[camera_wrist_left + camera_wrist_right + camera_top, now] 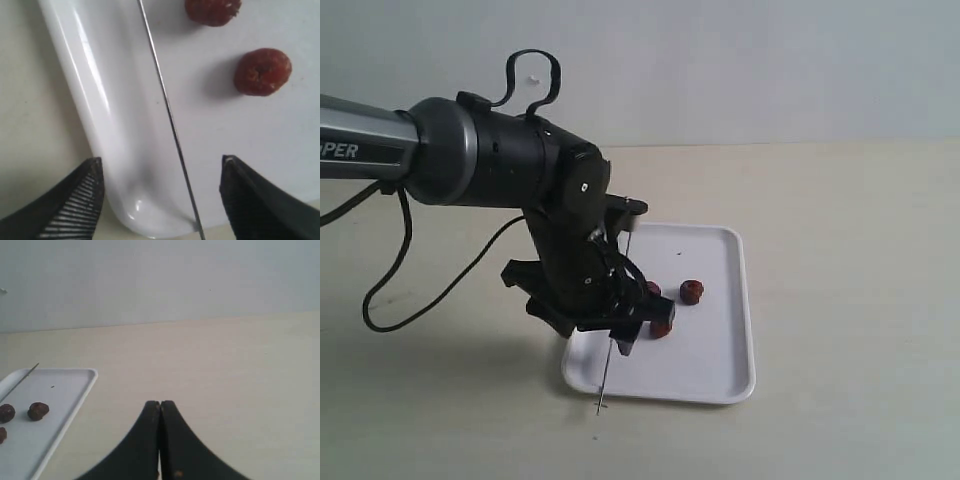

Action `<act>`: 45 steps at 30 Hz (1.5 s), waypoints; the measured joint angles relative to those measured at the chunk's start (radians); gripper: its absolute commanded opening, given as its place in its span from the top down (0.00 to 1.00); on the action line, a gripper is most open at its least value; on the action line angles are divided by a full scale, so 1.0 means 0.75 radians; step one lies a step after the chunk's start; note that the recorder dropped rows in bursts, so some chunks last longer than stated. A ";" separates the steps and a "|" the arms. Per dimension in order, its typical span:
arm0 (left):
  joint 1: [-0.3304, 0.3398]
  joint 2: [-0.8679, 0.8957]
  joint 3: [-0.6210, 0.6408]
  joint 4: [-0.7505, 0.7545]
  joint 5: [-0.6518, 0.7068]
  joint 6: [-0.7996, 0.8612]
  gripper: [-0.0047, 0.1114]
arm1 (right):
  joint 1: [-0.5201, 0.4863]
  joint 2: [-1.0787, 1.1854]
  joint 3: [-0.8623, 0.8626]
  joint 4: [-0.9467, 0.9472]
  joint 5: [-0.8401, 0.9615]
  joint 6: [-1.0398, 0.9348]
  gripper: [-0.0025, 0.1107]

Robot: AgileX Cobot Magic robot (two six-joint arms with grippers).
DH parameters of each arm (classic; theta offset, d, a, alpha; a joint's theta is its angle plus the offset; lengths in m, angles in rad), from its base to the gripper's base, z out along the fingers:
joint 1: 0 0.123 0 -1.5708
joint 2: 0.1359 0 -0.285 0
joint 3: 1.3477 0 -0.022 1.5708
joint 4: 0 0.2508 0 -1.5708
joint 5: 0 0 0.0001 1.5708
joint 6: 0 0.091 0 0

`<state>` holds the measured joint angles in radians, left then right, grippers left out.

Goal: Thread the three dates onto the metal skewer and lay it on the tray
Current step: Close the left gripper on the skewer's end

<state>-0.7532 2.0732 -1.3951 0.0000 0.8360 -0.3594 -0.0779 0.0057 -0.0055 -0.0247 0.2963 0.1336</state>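
Note:
It isn't time to close my left gripper yet: my fingers are on both sides of the metal skewer but still above the bottom of the tray. My left gripper should go lower first, then close on the metal skewer.
The white tray [715,370] lies on the table. Three dark red dates [691,291] [661,328] [652,289] lie loose on it, off the thin metal skewer [603,385]. The skewer runs along the tray's left side, and its near end sticks out over the front rim. My left gripper [620,335] hangs open just above it. In the left wrist view the skewer [167,112] passes between the spread fingers [82,197] without touching them, and two dates [262,71] [212,10] lie beyond. My right gripper [160,404] is shut and empty, off to the tray's [75,395] right.
The left arm's black wrist and cable [410,300] hang over the table left of the tray. Bare beige tabletop [850,250] stretches to the right of the tray, with a pale wall behind it.

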 measured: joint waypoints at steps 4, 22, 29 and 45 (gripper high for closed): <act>-0.006 0.003 0.000 0.000 -0.043 -0.003 0.40 | 0.000 0.000 0.000 0.000 0.000 0.000 0.98; -0.046 0.003 0.000 0.000 -0.104 -0.003 0.40 | 0.000 0.000 0.000 0.000 0.000 0.000 0.98; -0.046 0.003 0.003 0.000 -0.117 -0.003 0.40 | 0.000 0.000 0.000 0.000 0.000 0.000 0.98; -0.046 0.084 0.003 0.000 -0.139 -0.004 0.40 | 0.000 0.000 0.000 0.000 0.000 0.000 0.98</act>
<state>-0.7879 2.1359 -1.3931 0.0000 0.7320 -0.3626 -0.0779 0.0057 -0.0055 -0.0247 0.2963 0.1336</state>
